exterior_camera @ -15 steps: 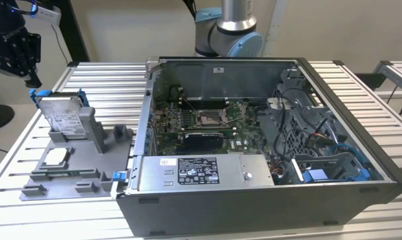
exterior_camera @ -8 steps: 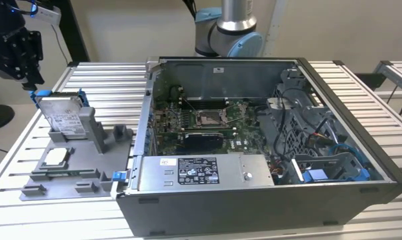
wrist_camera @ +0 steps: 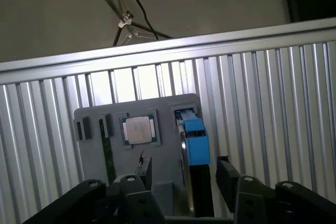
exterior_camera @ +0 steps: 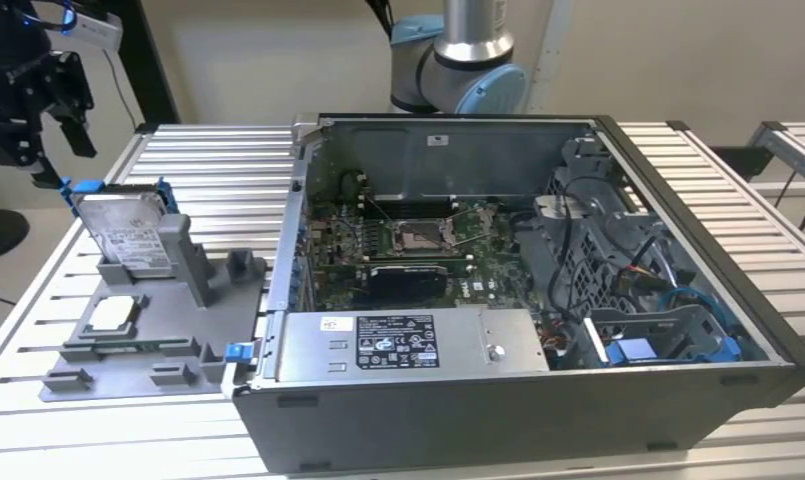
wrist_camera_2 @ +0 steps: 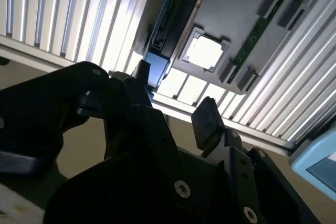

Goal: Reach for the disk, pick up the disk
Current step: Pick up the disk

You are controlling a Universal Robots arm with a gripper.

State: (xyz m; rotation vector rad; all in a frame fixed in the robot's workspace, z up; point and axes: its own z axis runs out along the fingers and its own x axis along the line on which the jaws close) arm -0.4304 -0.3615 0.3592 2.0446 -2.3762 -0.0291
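I will grab the disk next by its upper end (exterior_camera: 119, 200), which is free, as the grey holder's slot closes around its lower edge.
The disk (exterior_camera: 119, 232) stands on edge in a slot of the grey holder (exterior_camera: 175, 330) at the exterior view's left, its white label facing out and blue rails on its edges. My gripper (exterior_camera: 58, 160) hangs just above the disk's upper corner and does not touch it. In the first wrist view the disk (wrist_camera: 194, 148) is edge-on, its blue rail lying beyond the gap of my gripper (wrist_camera: 184, 177). In the second wrist view my gripper (wrist_camera_2: 176, 95) is open with nothing between the fingers, and the disk's (wrist_camera_2: 160, 61) blue end lies past them.
A small square silver chip (exterior_camera: 113, 315) and a green memory stick (exterior_camera: 135, 347) sit in the same holder. An open computer case (exterior_camera: 776, 340) takes up the slatted metal table's (exterior_camera: 215, 170) middle, with a stickered silver box (exterior_camera: 402, 345) inside. The arm's base (exterior_camera: 456, 70) stands behind it.
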